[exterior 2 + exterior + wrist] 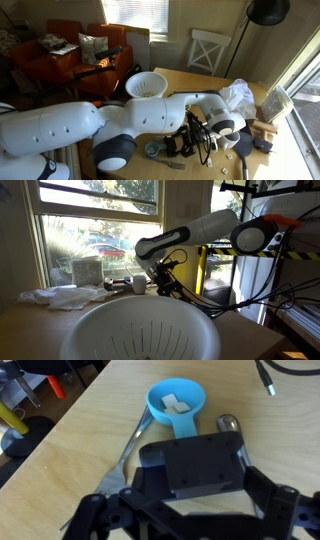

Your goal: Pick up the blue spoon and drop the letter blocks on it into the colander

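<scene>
The robot's gripper should grab the blue spoon [175,402] by its handle [184,427], with fingers on either side. That leaves the spoon's bowl to tip the letter blocks into the colander.
In the wrist view the blue spoon [175,402] lies on the wooden table with small white letter blocks [174,403] in its round bowl. Its handle runs toward me and under my black gripper [190,510]. The gripper hovers over the handle with its fingers spread apart and nothing between them. In an exterior view the spoon's teal bowl [152,150] shows beside the gripper [190,142]. The large white colander with slits fills the foreground in one exterior view [140,330] and stands farther along the table in another [147,85].
A metal fork [135,445] and a metal spoon [228,423] lie either side of the blue spoon. A small white mug [135,282], a crumpled white cloth [65,297] and a box [87,272] sit by the window. A white bag [240,97] and black cables [205,150] lie near the arm.
</scene>
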Motion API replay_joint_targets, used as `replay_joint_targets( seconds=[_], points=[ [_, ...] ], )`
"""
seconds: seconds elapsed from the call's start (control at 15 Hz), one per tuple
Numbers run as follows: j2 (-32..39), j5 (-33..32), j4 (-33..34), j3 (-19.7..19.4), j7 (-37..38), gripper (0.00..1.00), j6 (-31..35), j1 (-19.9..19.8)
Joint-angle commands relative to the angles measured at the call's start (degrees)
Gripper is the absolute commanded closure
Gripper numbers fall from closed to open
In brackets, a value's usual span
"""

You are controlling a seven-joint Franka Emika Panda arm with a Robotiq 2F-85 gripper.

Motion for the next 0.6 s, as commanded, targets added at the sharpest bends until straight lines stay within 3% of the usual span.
replay_joint_targets(
  seconds=[0.0,0.53],
  points=[
    [0.3,-2.1,0.2,0.8,-2.6,0.00,0.3,0.3],
    [0.4,-2.9,0.4,0.9,-4.3,0.02,-0.2,0.6]
  ],
)
